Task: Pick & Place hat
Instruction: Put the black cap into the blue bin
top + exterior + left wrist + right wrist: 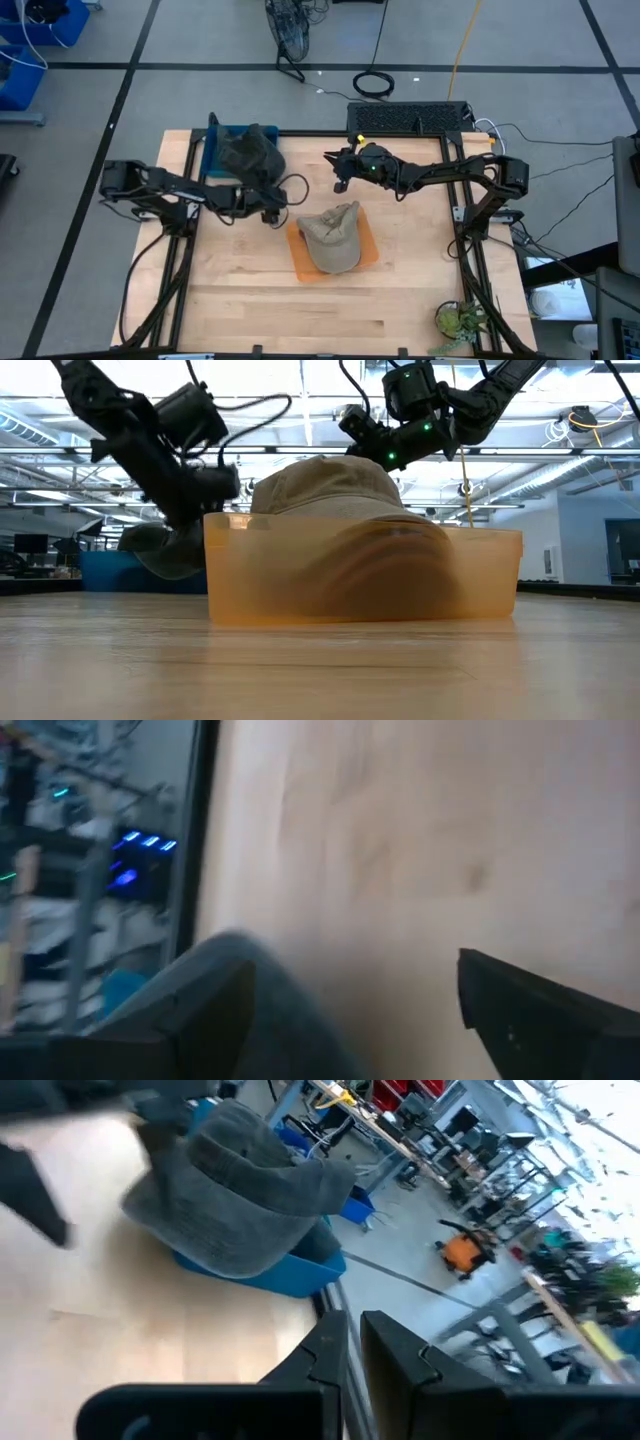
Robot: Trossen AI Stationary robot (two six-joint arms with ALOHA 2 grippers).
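My left gripper takes hold of the dark grey hat by the hat's rim next, to pick and place it.
A tan hat lies crown up in an orange tray at the table's middle. A dark grey hat rests on a blue bin at the far left and overhangs its rim. My left gripper is open, low over the wood between the bin and the tray. My right gripper is shut and holds nothing. It hangs above the table beyond the tan hat and points toward the bin. My left gripper is open. A blurred grey shape lies beside one finger. I cannot tell whether the finger touches it.
A small potted plant stands at the near right corner. A black box sits at the far edge. Black frame rails run along the table's sides. Bare wood stretches in front of the tray.
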